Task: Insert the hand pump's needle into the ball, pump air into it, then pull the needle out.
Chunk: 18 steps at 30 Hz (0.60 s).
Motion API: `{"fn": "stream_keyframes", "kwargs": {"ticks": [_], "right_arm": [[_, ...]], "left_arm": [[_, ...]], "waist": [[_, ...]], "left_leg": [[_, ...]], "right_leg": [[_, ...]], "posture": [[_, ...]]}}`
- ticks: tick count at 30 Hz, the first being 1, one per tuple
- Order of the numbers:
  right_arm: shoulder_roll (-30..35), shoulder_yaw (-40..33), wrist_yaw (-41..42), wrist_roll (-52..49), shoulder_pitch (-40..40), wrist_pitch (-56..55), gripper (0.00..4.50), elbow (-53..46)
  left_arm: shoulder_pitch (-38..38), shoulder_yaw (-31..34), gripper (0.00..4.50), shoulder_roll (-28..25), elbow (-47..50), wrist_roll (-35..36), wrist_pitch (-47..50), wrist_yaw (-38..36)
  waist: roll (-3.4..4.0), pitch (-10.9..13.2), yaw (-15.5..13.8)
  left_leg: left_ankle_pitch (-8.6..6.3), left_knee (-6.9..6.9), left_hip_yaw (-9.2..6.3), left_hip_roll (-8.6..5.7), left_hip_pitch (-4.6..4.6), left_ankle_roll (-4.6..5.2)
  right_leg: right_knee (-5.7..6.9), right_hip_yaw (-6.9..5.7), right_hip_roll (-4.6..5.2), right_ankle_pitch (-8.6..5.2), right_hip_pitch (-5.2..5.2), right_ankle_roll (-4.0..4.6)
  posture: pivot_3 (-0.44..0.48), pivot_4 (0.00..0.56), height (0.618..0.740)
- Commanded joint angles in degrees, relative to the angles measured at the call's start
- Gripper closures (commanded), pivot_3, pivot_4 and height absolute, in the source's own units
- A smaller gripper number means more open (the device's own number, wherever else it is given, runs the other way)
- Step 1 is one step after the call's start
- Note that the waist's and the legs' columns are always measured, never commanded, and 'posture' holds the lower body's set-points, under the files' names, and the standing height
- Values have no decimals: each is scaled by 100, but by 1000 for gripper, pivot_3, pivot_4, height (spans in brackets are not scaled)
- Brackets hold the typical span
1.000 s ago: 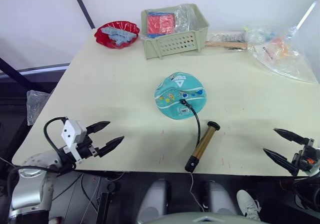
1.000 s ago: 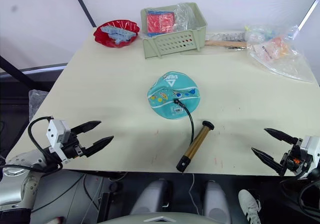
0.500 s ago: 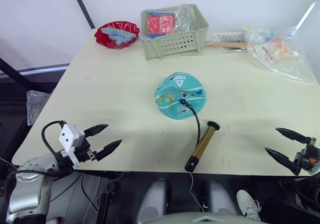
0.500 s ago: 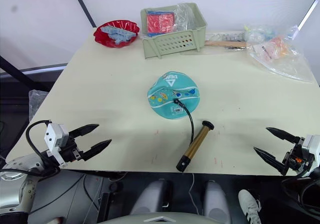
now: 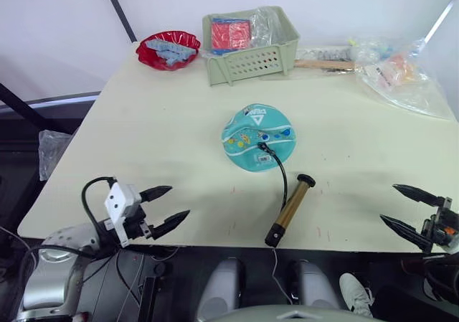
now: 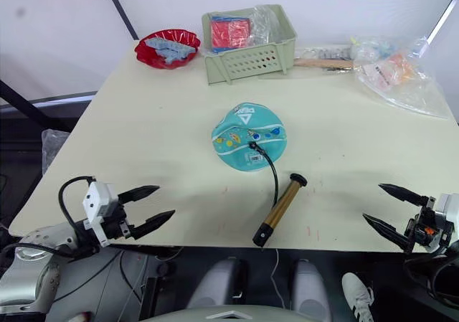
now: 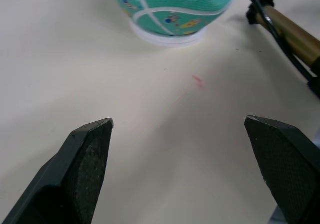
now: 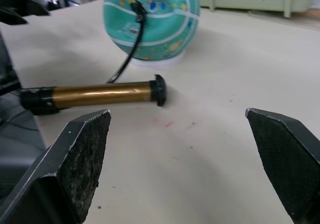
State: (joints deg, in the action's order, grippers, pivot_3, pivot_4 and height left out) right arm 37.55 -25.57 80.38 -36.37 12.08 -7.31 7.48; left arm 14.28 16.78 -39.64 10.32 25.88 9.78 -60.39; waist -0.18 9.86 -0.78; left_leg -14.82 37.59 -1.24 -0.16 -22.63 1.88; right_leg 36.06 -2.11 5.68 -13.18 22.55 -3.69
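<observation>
My left gripper grabs the hand pump by its gold body at the body's lower end next, to pump air into the teal ball.
A teal ball with coloured prints sits on a white ring at mid-table. The hand pump, gold barrel with black ends, lies just in front of the ball, towards the right. Its black hose curves up to a black fitting on the ball's top; the needle tip itself is hidden. My left gripper hovers open at the table's front left edge, well clear of the ball. My right gripper is open at the front right edge, to the right of the pump. Nothing is between either pair of fingers.
At the back of the table stand a red bowl of blue pieces, a green basket holding a red packet, and clear plastic bags. A wooden stick lies beside the basket.
My left gripper has shifted to the right along the table's front edge, closer to the pump. The right gripper, ball and pump have barely moved.
</observation>
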Motion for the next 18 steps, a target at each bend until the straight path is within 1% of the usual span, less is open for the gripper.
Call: {"fn": "stream_keyframes", "kwargs": {"ticks": [1, 7, 10, 13, 18], "right_arm": [[179, -53, 287, -237, 76, 140, 0, -350], [212, 45, 418, -297, 126, 250, 0, -826], [207, 96, 422, -405, 158, 390, 0, -1128], [211, 129, 428, -455, 144, 487, 0, -1264], [245, 181, 498, -439, 119, 518, 0, -1303]], "left_arm": [[-98, -346, 56, -43, 749, -62, 452, 369], [-420, -1105, 56, -63, 1508, -201, 1429, 902], [-778, -1594, 56, 45, 1870, -160, 2074, 1217], [-1072, -1961, 56, 86, 1998, -175, 2433, 1344], [-1629, -2637, 56, 368, 1985, -246, 2854, 1527]], "waist": [[0, 0, -2], [1, 0, 0], [2, 1, -2], [1, 1, -3], [1, 1, -3]], "left_leg": [[0, 4, 1, 2, 1, 0], [0, 33, 3, 5, 0, 0], [-1, 71, 9, 27, -1, -1], [0, 87, 14, 38, 3, -3], [1, 92, 40, 53, 17, -4]], "right_leg": [[3, 2, -2, 1, 0, 1], [32, 7, -6, 0, 1, 1], [64, 13, -25, -2, 5, 4], [73, 20, -38, -3, 4, 21], [76, 45, -69, -3, 6, 38]], "posture": [[0, 150, 738], [0, 150, 738], [0, 150, 738], [0, 150, 738], [0, 150, 738]]}}
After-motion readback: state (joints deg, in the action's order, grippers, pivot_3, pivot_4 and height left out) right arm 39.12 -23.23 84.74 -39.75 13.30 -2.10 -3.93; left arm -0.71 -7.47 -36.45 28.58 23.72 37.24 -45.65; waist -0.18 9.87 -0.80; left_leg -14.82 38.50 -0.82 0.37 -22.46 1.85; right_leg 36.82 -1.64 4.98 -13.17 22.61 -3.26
